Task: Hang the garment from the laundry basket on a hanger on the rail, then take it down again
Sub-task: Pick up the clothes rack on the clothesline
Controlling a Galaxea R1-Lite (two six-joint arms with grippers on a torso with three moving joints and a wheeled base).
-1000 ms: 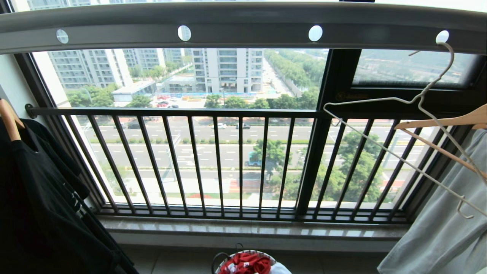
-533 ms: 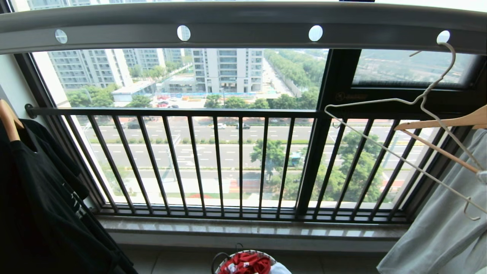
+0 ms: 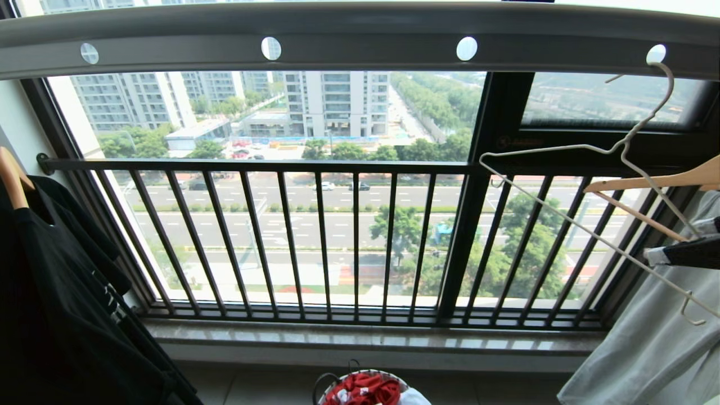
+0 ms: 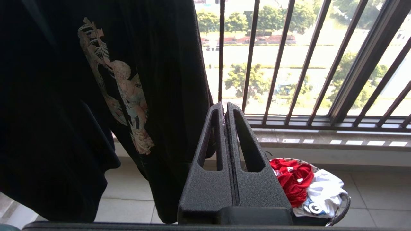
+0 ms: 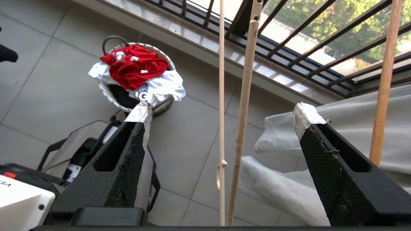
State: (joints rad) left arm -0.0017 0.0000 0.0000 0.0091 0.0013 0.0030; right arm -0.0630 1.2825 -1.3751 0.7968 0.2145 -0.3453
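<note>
The robot's right gripper needs to take hold of the hanger by its lower bar (image 3: pixel 631 256), so that the white wire hanger's hook (image 3: pixel 670 80) stays free for the rail.
The red garment (image 3: pixel 363 389) lies bunched in the laundry basket (image 3: pixel 396 381) on the floor below the window, also seen as the garment (image 5: pixel 135 65) in the basket (image 5: pixel 104 89). The white wire hanger (image 3: pixel 568 222) hangs bare by its hook from the rightmost hole of the grey rail (image 3: pixel 360 34). My right gripper (image 3: pixel 678 242) reaches in from the right at the hanger's lower arm. It is open wide (image 5: pixel 223 112), with two hanger wires (image 5: pixel 244 96) running between the fingers, touching neither. My left gripper (image 4: pixel 224 107) is shut and empty, parked low beside the garment (image 4: pixel 293 181).
A black printed T-shirt (image 3: pixel 56 292) hangs on a wooden hanger at the left. A pale grey garment (image 3: pixel 652 349) on another wooden hanger (image 3: pixel 647 183) hangs right behind the wire hanger. The dark barred window railing (image 3: pixel 354 242) and sill stand ahead.
My right gripper has come into the head view from the right edge and opened around the hanger's wires. The hanger swayed slightly. The left arm stayed still.
</note>
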